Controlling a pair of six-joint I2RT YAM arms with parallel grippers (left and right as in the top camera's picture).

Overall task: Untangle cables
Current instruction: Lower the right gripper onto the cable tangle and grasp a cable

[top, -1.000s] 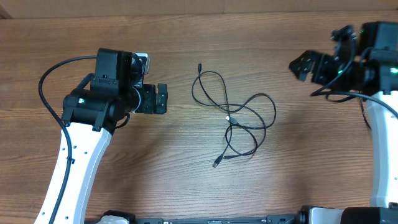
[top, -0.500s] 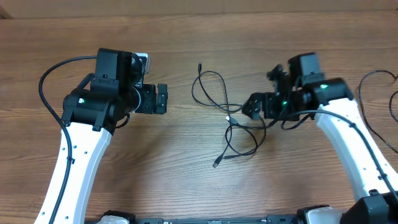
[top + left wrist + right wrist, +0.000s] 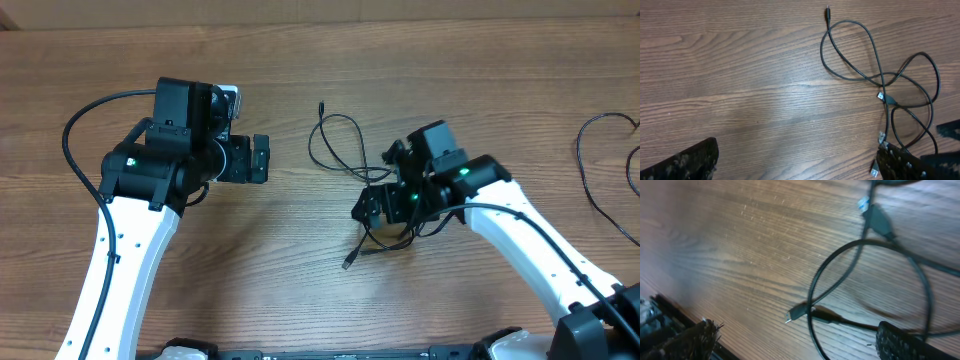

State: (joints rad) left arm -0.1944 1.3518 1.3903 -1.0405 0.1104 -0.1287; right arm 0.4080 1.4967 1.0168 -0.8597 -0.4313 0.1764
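Next, my right gripper grabs the cable loop beside the small plug, leaving the plugs free, to untangle the cables.
The thin black cables [image 3: 335, 150] lie in a loose tangle at the table's middle, one plug [image 3: 348, 262] pointing toward the front and another [image 3: 321, 105] toward the back. My right gripper [image 3: 368, 207] hangs low over the tangle's lower loops, open. In the right wrist view a cable loop [image 3: 860, 265] and a small plug [image 3: 799, 312] lie between its spread fingers [image 3: 900, 342], none of it gripped. My left gripper [image 3: 260, 158] is open and empty, left of the tangle. The left wrist view shows the cables [image 3: 875, 75] ahead and to the right.
Another loose black cable lies on the table at the right edge [image 3: 600, 170], and a thicker black arm cable loops beside the left arm. The right arm's white link [image 3: 530, 250] crosses the front right. The wooden table's back edge [image 3: 320, 22] runs along the top.
My right arm swung from the far right back corner leftward and down until its gripper is over the tangle's lower part. The left arm has not moved.
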